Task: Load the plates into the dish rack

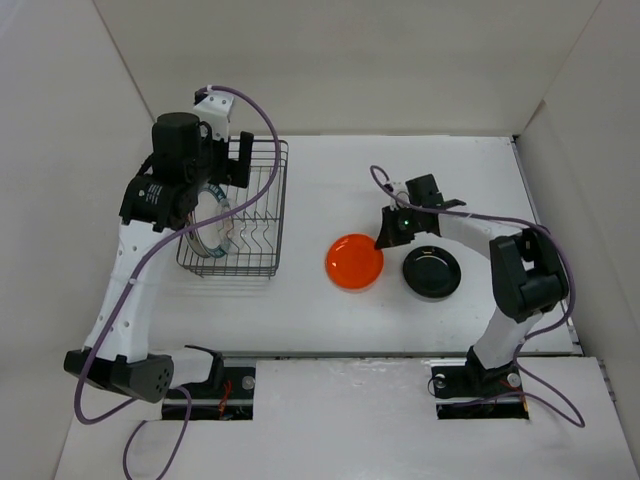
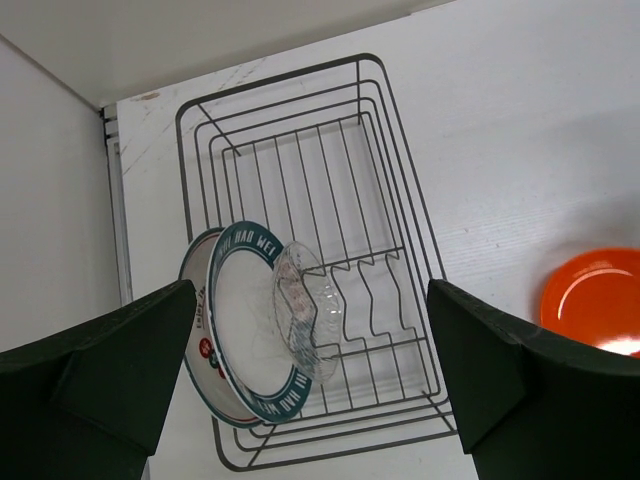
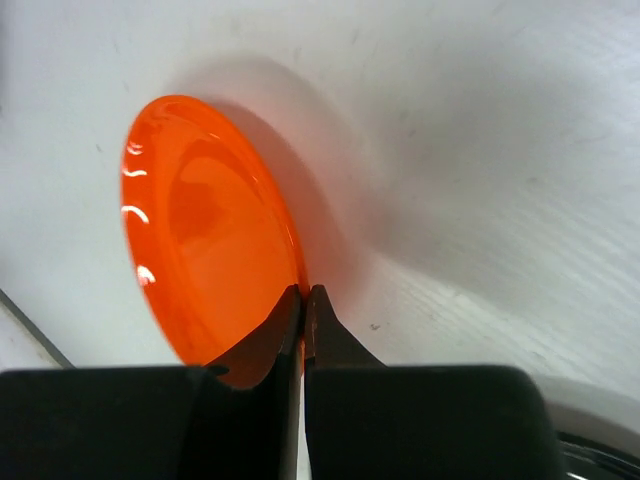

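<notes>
The orange plate (image 1: 353, 263) will go upright into the rack, so my left gripper will next grab the plate by its rim, opposite my right gripper.
The black wire dish rack (image 1: 262, 215) stands at the left. Three plates stand upright in its near end: a white one with red characters (image 2: 197, 322), a green-rimmed one (image 2: 250, 340) and a clear one (image 2: 305, 315). My left gripper (image 1: 226, 163) hangs open and empty above the rack; it also shows in the left wrist view (image 2: 310, 292). The orange plate (image 1: 353, 263) lies at the table's middle. My right gripper (image 1: 384, 240) is shut on its right rim, as the right wrist view shows (image 3: 303, 293) with the orange plate (image 3: 205, 230). The black plate (image 1: 432, 271) lies flat beside it.
The far half of the rack (image 2: 300, 180) holds bare wire dividers. White walls enclose the table on the left, back and right. The left arm reaches over the rack's left side. The black plate's rim (image 3: 600, 458) sits just right of my right gripper.
</notes>
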Controlling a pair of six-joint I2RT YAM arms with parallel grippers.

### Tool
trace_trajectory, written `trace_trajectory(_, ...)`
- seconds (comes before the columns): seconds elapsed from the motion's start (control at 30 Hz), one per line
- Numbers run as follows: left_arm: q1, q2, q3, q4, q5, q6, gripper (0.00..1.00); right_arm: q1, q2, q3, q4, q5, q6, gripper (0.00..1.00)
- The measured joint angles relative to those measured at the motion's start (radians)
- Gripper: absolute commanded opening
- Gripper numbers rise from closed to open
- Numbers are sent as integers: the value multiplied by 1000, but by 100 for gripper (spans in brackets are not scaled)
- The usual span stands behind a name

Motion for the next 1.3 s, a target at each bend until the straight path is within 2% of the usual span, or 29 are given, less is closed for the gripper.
trace_trajectory(0.3, 0, 14, 0, 24, 130, -12, 100, -92, -86, -24, 178, 69, 270, 0)
trace_trajectory(0.57, 0, 84, -12, 112, 408, -16, 100, -83, -285, -122, 352, 67, 419, 0)
trace_trajectory(0.83, -30, 261, -12, 138, 620, -15, 100, -36, -484, -127, 479, 32, 439, 0)
trace_trajectory(1.13, -59, 320, -1, 134, 794, -16, 100, -6, -503, -115, 496, 37, 426, 0)
trace_trajectory(1.3, -64, 323, 9, 133, 841, -14, 84, 8, -503, -108, 498, 54, 425, 0)
